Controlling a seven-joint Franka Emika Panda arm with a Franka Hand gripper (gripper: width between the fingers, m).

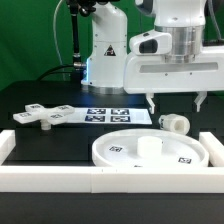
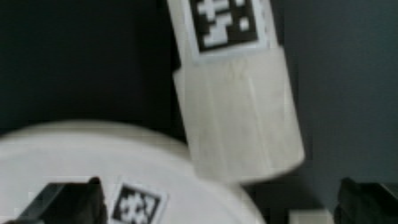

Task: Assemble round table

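Observation:
In the exterior view my gripper's fingers still hang above the short cylindrical leg [image 1: 175, 124], so it is too early to close. The gripper comes down first.
The large round disc [image 1: 150, 152] lies flat inside the white rails, with a small raised hub at its middle. The short cylindrical leg [image 1: 175, 124] lies on its side just behind the disc's rim. The cross-shaped base [image 1: 40, 115] lies at the exterior view's left. My gripper [image 1: 175, 103] is open and empty, hanging right above the leg. In the wrist view the leg [image 2: 240, 120] lies between my spread fingers [image 2: 71, 205], its near end over the disc's rim [image 2: 89, 165]. A square tag shows on its far part.
The marker board [image 1: 115, 114] lies behind the disc. Long white rails [image 1: 110, 182] border the front, with side rails [image 1: 215, 150] at both ends. The arm's white base [image 1: 105, 50] stands at the back.

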